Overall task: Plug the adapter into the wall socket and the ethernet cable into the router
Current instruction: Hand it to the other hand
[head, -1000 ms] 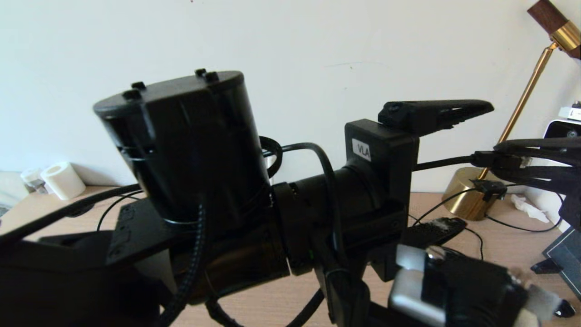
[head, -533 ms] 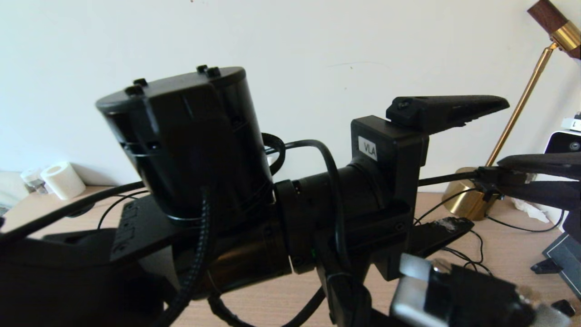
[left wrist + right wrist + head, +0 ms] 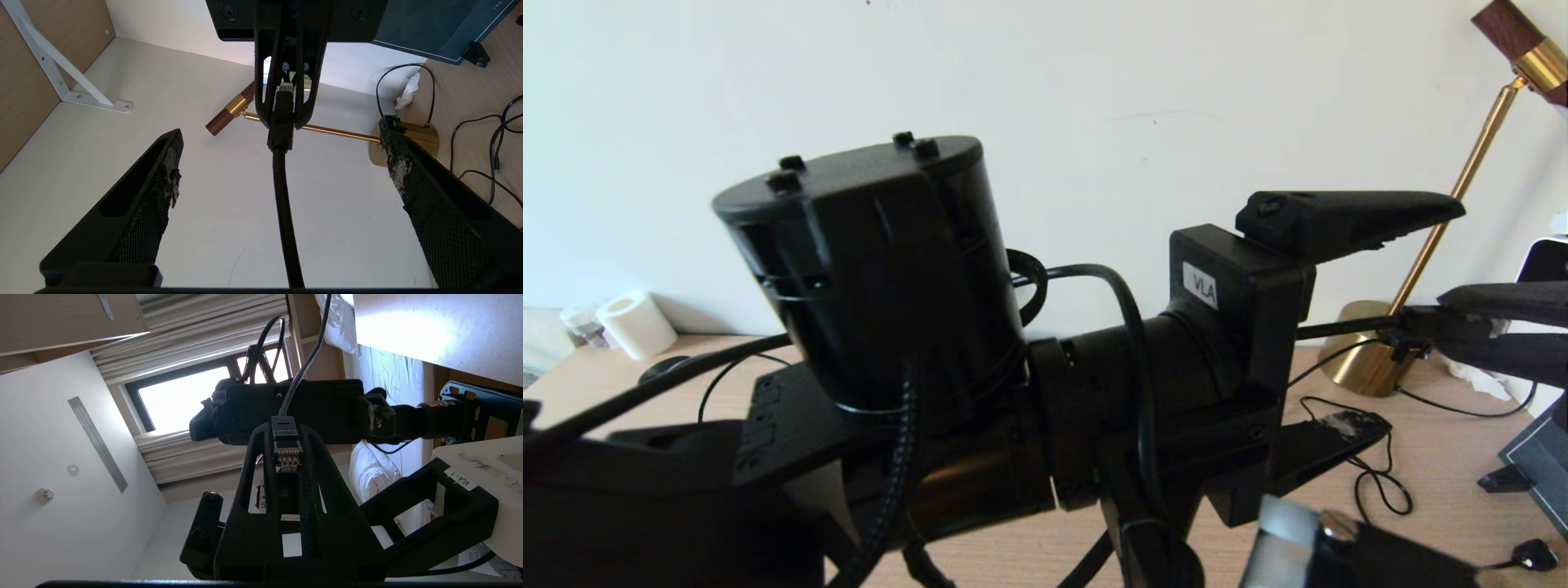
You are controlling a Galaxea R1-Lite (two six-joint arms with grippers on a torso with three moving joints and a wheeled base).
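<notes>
My left gripper should reach the ethernet cable and grab its black cord (image 3: 282,196). That leaves the ethernet cable's connector (image 3: 281,128) free to enter the router.
The ethernet cable (image 3: 282,204) is thick and black and runs through the open space between my left gripper's fingers (image 3: 139,204). Its connector (image 3: 287,451) is clamped at the tips of my right gripper (image 3: 286,435), gold contacts showing. In the head view my left gripper (image 3: 1417,317) stands open above the desk, one finger high and one low. My right gripper (image 3: 1437,327) comes in from the right edge, shut on the connector, with the ethernet cable (image 3: 1339,328) stretched back from it. The adapter, the wall socket and the router are out of view.
A brass lamp (image 3: 1364,351) stands at the back right of the wooden desk (image 3: 1437,482). Thin black cords (image 3: 1376,482) and a small black plug (image 3: 1531,555) lie on it. A dark panel on a stand (image 3: 1535,457) sits at the right edge, tape rolls (image 3: 633,322) at the far left.
My left arm has shifted right and a little down, its gripper staying open. The right gripper with the connector has drifted right and slightly lower.
</notes>
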